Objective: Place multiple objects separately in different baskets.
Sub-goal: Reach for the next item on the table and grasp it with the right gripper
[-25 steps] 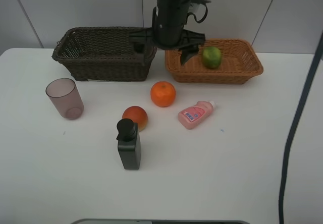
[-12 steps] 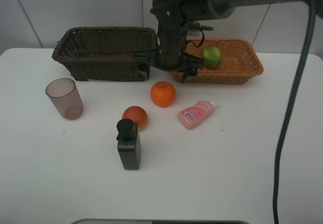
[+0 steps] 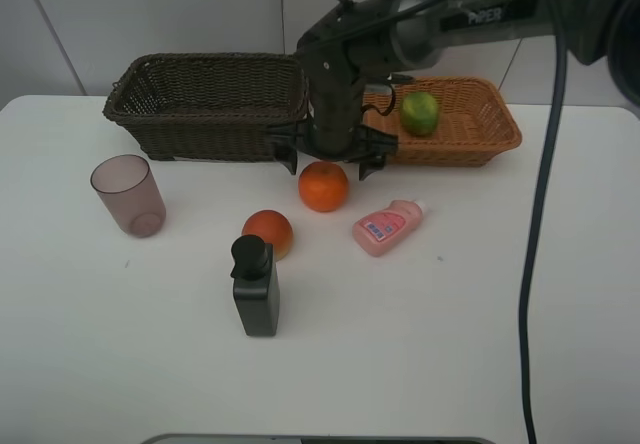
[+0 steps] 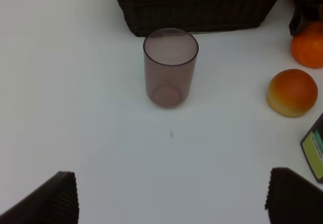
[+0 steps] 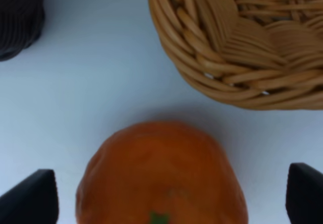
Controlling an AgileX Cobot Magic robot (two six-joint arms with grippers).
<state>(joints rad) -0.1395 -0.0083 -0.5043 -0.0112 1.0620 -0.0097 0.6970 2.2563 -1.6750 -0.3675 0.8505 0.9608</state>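
My fingers are only at the orange's top (image 3: pixel 322 168), above its widest part. It isn't time to close yet: my right gripper should go lower first, then close on the orange.
My right gripper (image 3: pixel 326 161) is open and low over the orange (image 3: pixel 323 186), one finger on each side; in the right wrist view the orange (image 5: pixel 161 173) lies between the fingertips of the gripper (image 5: pixel 166 199). The green oval fruit (image 3: pixel 420 112) lies in the light tan basket (image 3: pixel 480 139). The dark brown basket (image 3: pixel 205 124) holds nothing I can see. The reddish-orange fruit (image 3: pixel 268 232), pink bottle (image 3: pixel 388 226), black pump bottle (image 3: pixel 256 286) and purplish cup (image 3: pixel 128 196) are on the table. My left gripper (image 4: pixel 174 199) is open and empty, short of the cup (image 4: pixel 170 67).
The tan basket's rim (image 5: pixel 242 47) is just beyond the orange, and the dark basket's corner (image 5: pixel 17 17) is to one side. The white table (image 3: pixel 450 344) is bounded by a wall behind the baskets. A black cable (image 3: pixel 535 264) hangs at the right.
My right gripper has come down from beside the tan basket to the orange, and its fingers now spread on either side of it. The objects have not moved.
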